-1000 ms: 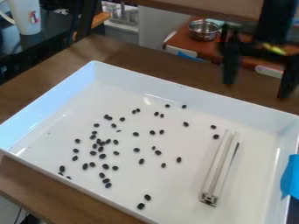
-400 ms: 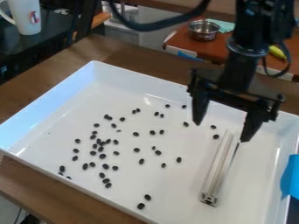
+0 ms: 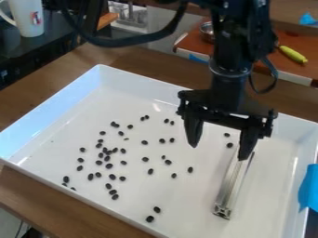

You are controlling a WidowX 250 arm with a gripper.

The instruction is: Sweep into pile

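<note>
My gripper should next grab the silver metal bar (image 3: pixel 231 186) by its long body, so it can sweep the black beans into a pile.
My gripper (image 3: pixel 219 151) hangs over the right part of the white tray (image 3: pixel 282 186), its two fingers wide apart with nothing between them. Its right-hand finger is in front of the far end of a silver metal bar (image 3: pixel 231 186), which lies lengthwise on the tray floor. Whether that finger touches the bar I cannot tell. Small black beans (image 3: pixel 109 166) are scattered over the left and middle of the tray, densest at the left. Two beans (image 3: pixel 154 214) lie near the front wall, and a couple more are just left of the bar's far end.
Blue tape (image 3: pixel 308 188) covers part of the tray's right wall. The tray's raised walls surround the beans and bar. Behind are a white mug (image 3: pixel 26 17), a metal bowl (image 3: pixel 207 31) and a yellow-green item (image 3: pixel 293 54) on a brown surface.
From the upper right, my gripper has come down and to the left over the tray, and it stays open. The bar and beans have not visibly moved.
</note>
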